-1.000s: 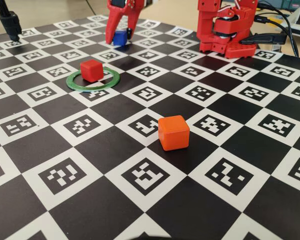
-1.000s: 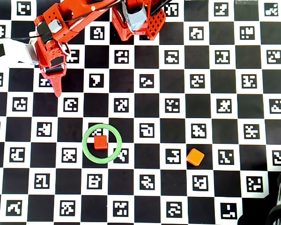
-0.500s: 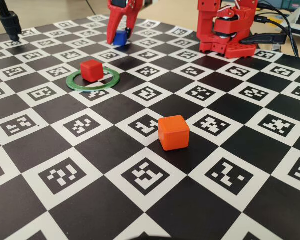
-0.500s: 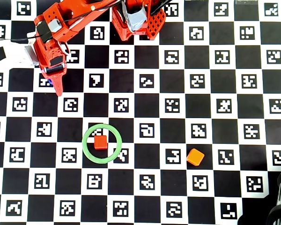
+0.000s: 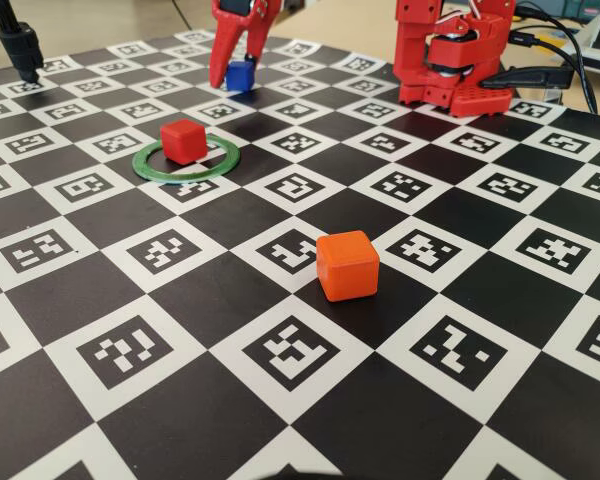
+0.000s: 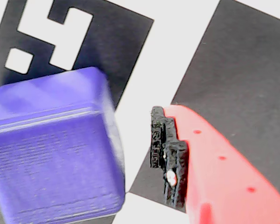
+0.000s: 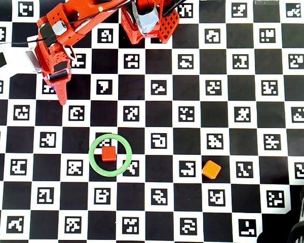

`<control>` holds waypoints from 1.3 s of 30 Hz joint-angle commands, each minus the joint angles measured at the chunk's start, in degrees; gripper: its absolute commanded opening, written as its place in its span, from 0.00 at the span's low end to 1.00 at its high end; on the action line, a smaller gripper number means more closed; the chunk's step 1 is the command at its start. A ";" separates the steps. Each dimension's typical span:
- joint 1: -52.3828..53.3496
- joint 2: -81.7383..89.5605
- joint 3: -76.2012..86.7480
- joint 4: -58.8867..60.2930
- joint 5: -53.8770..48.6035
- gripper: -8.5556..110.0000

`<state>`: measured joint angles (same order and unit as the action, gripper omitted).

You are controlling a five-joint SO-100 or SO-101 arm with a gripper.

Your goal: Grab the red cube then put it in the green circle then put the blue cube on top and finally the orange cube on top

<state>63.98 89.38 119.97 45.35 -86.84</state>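
Note:
I should grab the blue cube [image 5: 240, 75] by its opposite sides next, so that I can stack it on top of the red cube [image 5: 183, 140].
The red cube [image 5: 183, 140] [image 7: 109, 153] sits inside the green circle [image 5: 232, 158] [image 7: 91, 156], left of the board's middle. At the far left of the board stands the blue cube [image 5: 240, 75] [image 6: 56, 149], and my gripper [image 5: 232, 72] [image 7: 60, 93] straddles it, open. In the wrist view a gap of board shows between the cube and my right finger's black pad [image 6: 168, 154]; the other finger is out of frame. From overhead the arm covers the blue cube. The orange cube [image 5: 347, 265] [image 7: 211, 169] lies alone toward the near right.
The arm's red base [image 5: 450, 60] [image 7: 149, 20] stands at the board's far edge. A black stand [image 5: 20, 45] rises at the far left corner. Cables [image 5: 570, 60] run past the base on the right. The board is a checker of black squares and printed markers.
My gripper has shifted slightly around the blue cube, which now shows a little more in the fixed view. The red and orange cubes and the ring have not moved.

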 commanded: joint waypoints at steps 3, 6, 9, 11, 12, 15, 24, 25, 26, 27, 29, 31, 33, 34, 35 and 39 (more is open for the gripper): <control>-0.79 2.81 -4.22 -0.97 -0.26 0.47; -0.88 2.81 -4.04 -0.97 -0.44 0.47; -0.88 2.55 -3.96 -0.97 -0.70 0.47; -0.88 2.55 -3.78 -0.97 -0.88 0.47; -0.88 2.46 -3.78 -1.05 -0.88 0.47; -0.88 2.46 -3.69 -1.14 -0.97 0.47; -0.88 2.29 -3.60 -1.76 -2.46 0.47; -0.88 2.29 -3.60 -2.02 -2.64 0.47; -0.79 2.29 -3.60 -2.11 -2.81 0.47; -0.79 2.29 -3.69 -2.11 -3.25 0.47; -0.70 2.29 -3.78 -1.93 -3.96 0.47; -0.70 2.29 -3.60 -2.02 -4.31 0.47; -0.62 2.29 -3.60 -2.02 -4.48 0.47; -0.62 2.20 -3.60 -2.02 -4.48 0.47; -0.62 2.20 -3.60 -2.02 -4.48 0.46; -0.62 2.20 -3.52 -1.93 -4.75 0.44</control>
<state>63.72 89.38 119.97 44.47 -91.41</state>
